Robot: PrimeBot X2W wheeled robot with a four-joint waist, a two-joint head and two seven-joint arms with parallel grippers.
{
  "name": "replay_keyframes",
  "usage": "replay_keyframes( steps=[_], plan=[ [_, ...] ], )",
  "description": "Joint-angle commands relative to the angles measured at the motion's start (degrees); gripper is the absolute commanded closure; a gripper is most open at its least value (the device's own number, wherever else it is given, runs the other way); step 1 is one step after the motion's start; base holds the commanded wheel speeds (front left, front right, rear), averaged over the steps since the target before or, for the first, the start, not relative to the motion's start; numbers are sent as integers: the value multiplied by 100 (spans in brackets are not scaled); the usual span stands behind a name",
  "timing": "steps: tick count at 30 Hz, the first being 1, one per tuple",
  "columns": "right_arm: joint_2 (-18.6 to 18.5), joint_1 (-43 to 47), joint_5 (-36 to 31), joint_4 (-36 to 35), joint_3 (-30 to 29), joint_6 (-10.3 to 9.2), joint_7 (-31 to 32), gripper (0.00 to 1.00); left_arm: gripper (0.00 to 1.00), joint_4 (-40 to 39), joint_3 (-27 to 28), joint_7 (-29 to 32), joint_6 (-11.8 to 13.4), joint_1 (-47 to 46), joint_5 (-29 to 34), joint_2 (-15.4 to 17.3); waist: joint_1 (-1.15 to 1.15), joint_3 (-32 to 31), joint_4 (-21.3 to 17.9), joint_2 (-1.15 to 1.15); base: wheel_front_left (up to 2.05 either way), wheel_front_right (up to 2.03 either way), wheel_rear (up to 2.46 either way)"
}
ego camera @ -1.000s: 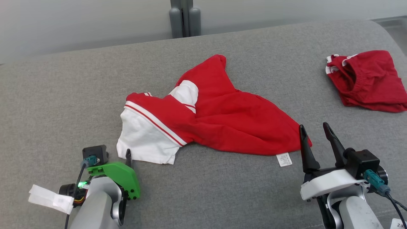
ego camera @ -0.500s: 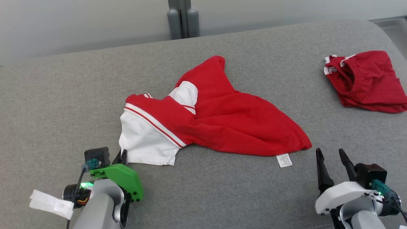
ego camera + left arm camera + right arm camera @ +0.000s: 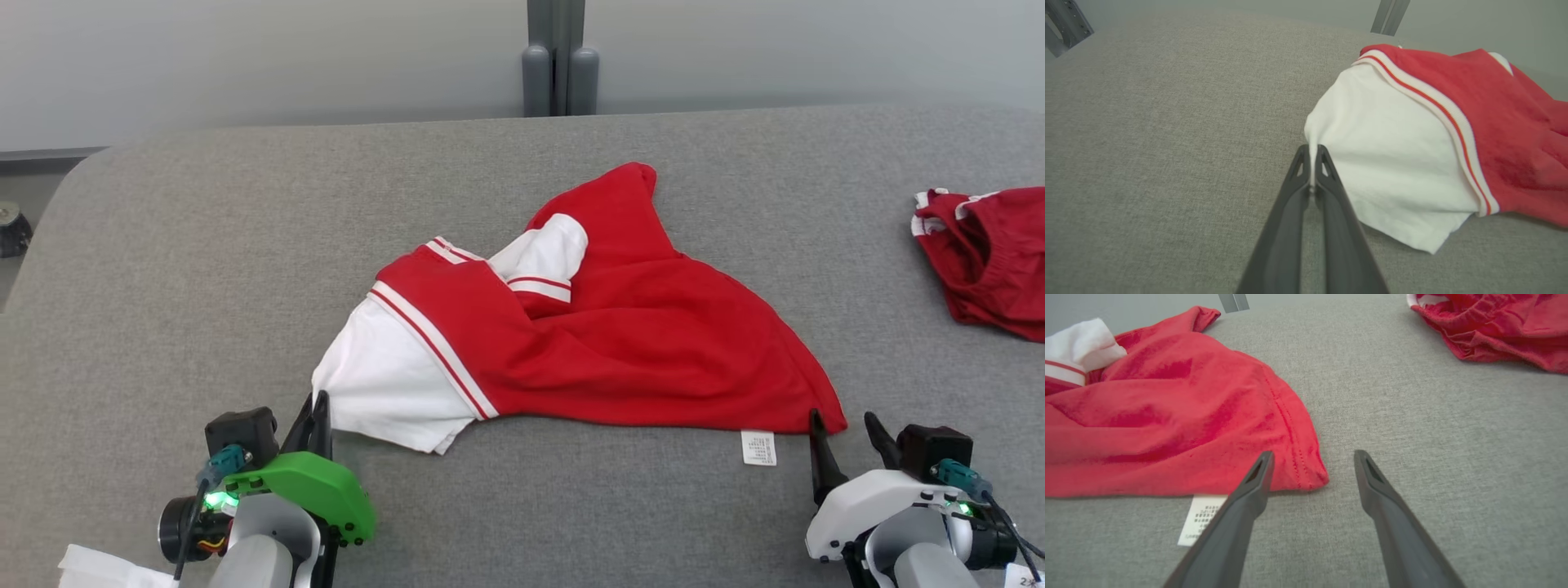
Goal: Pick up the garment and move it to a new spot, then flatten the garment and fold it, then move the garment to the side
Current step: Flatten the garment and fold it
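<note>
Next, my right gripper grabs the red shirt by its hem corner (image 3: 834,422) near the white care label (image 3: 758,447) to flatten the shirt.
The garment (image 3: 588,343) is a red shirt with white sleeves and striped trim, lying rumpled in the middle of the grey padded surface (image 3: 204,269). My left gripper (image 3: 318,406) is shut on the near corner of its white sleeve (image 3: 1392,163); in the left wrist view a pinch of white cloth sits between the two closed fingers (image 3: 1312,153). My right gripper (image 3: 845,425) stands open just in front of the shirt's red hem corner (image 3: 1306,473); the corner lies between the two spread fingertips, apart from them. A white care label (image 3: 1202,518) pokes out beside the left finger.
A second red garment (image 3: 992,261) with white trim lies bunched at the far right of the surface. A grey post (image 3: 559,57) stands against the pale wall behind. The surface's rounded left edge (image 3: 49,237) drops to the floor.
My left gripper has shut on the white sleeve corner. My right gripper has moved down and stays open. The camera has shifted, so the whole scene sits further right and lower.
</note>
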Motion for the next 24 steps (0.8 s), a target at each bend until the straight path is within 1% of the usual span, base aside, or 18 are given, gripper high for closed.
replay_keyframes(
  steps=[1, 5, 6, 7, 8, 10, 12, 13, 16, 20, 22, 24],
  plan=[
    [-22, -131, -2, 207, 39, -5, 54, 0, 100, -272, -2, 94, 90, 170, -49, 55, 0, -37, 106, 0, 0, 0, 0],
    [-20, -268, 95, 572, 227, -6, 196, 0, 100, -647, -7, 210, 175, 339, -77, 78, 0, -39, 96, 0, 0, 0, 0],
    [-21, -311, 122, 640, 280, -6, 234, 9, 100, -712, -3, 224, 193, 370, -80, 91, 0, -40, 84, 0, 0, 0, 0],
    [-21, -342, 158, 727, 355, -5, 285, 37, 100, -796, -1, 240, 204, 405, -87, 96, 0, -41, 66, 0, 0, 0, 0],
    [-18, -361, 201, 785, 416, -5, 318, 55, 100, -851, -3, 243, 222, 427, -93, 100, 0, -42, 51, 0, 0, 0, 0],
    [-12, -430, 301, 859, 525, -5, 307, 71, 100, -975, -2, 251, 238, 459, -96, 105, 0, -44, 9, 0, 0, 0, 0],
    [-15, -511, 389, 879, 601, -5, 240, 84, 100, -1092, -5, 213, 226, 472, -97, 104, 0, -50, -34, 0, 0, 0, 0],
    [-15, -559, 440, 866, 645, -5, 179, 100, 100, -1163, 0, 176, 221, 466, -115, 98, 0, -56, -59, 0, 0, 0, 0],
    [-24, -645, 555, 760, 696, -5, 24, 100, 100, -1317, 10, 106, 190, 427, -165, 77, 0, -92, -125, 0, 0, 0, 0],
    [-17, -722, 901, 405, 853, -5, -108, 100, 100, -1610, 25, 38, 123, 285, -262, 46, 0, -175, -213, 0, 0, 0, 0],
    [-15, -723, 1392, 35, 1054, -5, -130, 100, 100, -1849, 76, -50, 73, 180, -361, 29, 0, -232, -256, 0, 0, 0, 0],
    [-84, -638, 1716, -391, 1184, -5, -94, 100, 100, -2116, 138, -99, 11, 112, -543, -4, 0, -296, -305, 0, 0, 0, 0]
  ],
)
